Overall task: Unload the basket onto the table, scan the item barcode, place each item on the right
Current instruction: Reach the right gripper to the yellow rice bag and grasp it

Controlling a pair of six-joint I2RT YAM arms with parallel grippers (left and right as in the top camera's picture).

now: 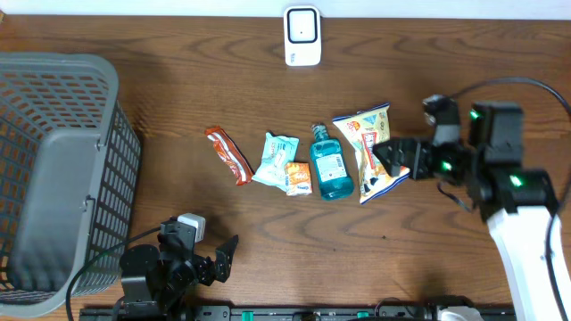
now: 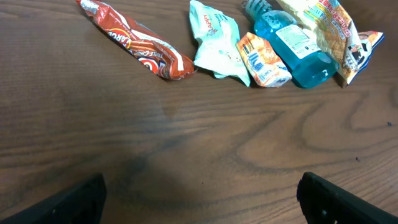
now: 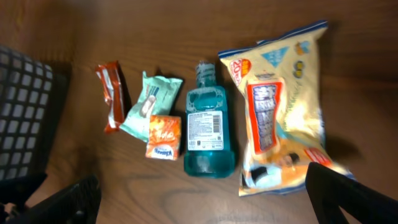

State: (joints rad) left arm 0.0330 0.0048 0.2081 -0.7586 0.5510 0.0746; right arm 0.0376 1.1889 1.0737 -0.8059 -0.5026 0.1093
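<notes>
The bag's bottom should stay uncovered to face the scanner (image 1: 302,36), so the right gripper should next grab the yellow chips bag (image 1: 370,147) across its middle from the label side.
Five items lie in a row mid-table: a red snack bar (image 1: 229,154), a mint wipes pack (image 1: 275,157), a small orange tissue pack (image 1: 298,178), a blue mouthwash bottle (image 1: 330,164) and a yellow chips bag (image 1: 370,147). A white scanner (image 1: 302,36) stands at the table's far edge. My right gripper (image 1: 393,159) hovers open at the bag's right edge, holding nothing. From the right wrist, the bottle (image 3: 209,127) and bag (image 3: 280,118) lie ahead of the open gripper (image 3: 205,199). My left gripper (image 1: 223,259) rests open near the front edge, well short of the snack bar (image 2: 134,42).
A large grey mesh basket (image 1: 62,169) fills the left side of the table, and its dark wall (image 3: 25,118) shows at the left of the right wrist view. Bare wood lies between the item row and the front edge.
</notes>
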